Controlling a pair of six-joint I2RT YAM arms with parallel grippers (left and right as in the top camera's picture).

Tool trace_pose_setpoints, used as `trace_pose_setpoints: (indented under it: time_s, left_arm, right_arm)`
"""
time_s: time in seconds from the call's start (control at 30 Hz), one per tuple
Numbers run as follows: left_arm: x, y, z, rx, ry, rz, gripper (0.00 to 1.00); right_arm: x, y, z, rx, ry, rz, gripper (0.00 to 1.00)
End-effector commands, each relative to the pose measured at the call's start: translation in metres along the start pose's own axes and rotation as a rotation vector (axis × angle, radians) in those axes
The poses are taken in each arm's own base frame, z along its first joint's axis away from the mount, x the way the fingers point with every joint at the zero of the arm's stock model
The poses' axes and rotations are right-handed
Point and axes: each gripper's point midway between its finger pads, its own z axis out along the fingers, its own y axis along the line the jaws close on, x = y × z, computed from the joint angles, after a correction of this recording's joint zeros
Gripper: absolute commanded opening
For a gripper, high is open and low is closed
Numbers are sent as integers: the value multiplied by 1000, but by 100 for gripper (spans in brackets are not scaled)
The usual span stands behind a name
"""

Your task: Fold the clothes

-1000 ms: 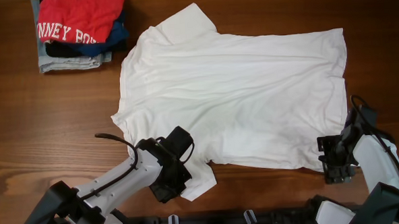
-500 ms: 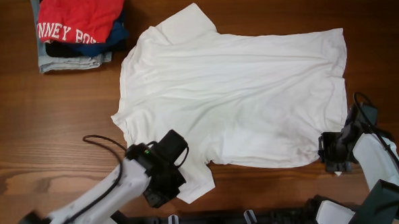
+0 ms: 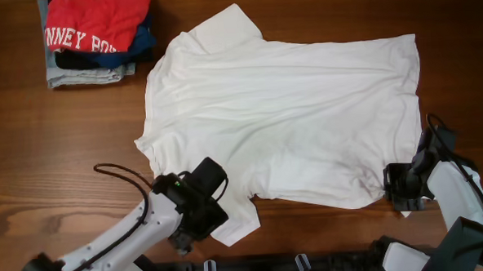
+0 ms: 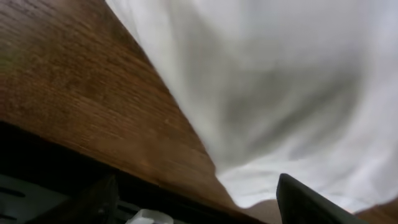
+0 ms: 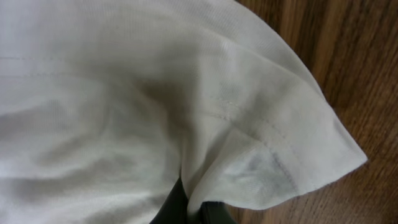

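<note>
My left gripper takes hold of the T-shirt's near sleeve (image 3: 234,228) (image 4: 247,185) next, opposite the hem corner my right gripper has, to fold that side of the T-shirt over.
The clothes, one white T-shirt (image 3: 289,109), lie spread flat on the wooden table, neck to the left. My left gripper (image 3: 198,226) hovers at the near sleeve (image 3: 239,221). In the left wrist view its fingers (image 4: 305,202) stand wide apart, open (image 4: 205,210), with the sleeve (image 4: 280,93) just ahead and nothing between them. My right gripper (image 3: 401,195) is at the shirt's near right hem corner. The right wrist view shows it shut (image 5: 196,210) on a pinched fold of that white hem (image 5: 261,168).
A pile of folded garments sits at the back left: a red one with white lettering (image 3: 98,23) on top, navy and pale blue (image 3: 84,75) beneath. The table's front edge (image 4: 155,177) runs just below the left gripper.
The left gripper's jaws have gone from shut to open, and the arm has shifted slightly down-left. The right gripper closed onto the hem corner and stays there.
</note>
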Motion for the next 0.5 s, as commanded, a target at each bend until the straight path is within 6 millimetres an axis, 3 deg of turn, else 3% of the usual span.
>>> trace_pose_setpoints:
  time_s: [0.0, 0.1, 0.13, 0.27, 0.3, 0.33, 0.37, 0.47]
  left_arm:
    - [-8, -3, 11, -22, -32, -88, 81]
    - [-15, -7, 20, -35, -54, -112, 80]
    - [-16, -7, 23, -39, -53, -112, 75]
    - [-16, -7, 26, -48, -51, -114, 41]
    - [-16, -7, 26, -48, -51, -114, 30]
    - [-16, -7, 26, -48, -51, -114, 12]
    - [-16, -7, 26, -48, -51, -113, 4]
    - [-16, -3, 26, -62, -49, -116, 4]
  right_arm:
    - [12, -26, 15, 88, 46, -25, 6]
    - [12, -26, 15, 87, 46, -25, 6]
    - [12, -26, 15, 87, 46, -27, 6]
    - [13, -26, 15, 87, 47, -28, 6]
    - [13, -26, 15, 88, 47, -29, 6]
    - [13, -27, 15, 90, 48, -29, 6]
    - [13, -27, 15, 91, 49, -29, 6]
    - [13, -27, 15, 90, 48, -28, 6]
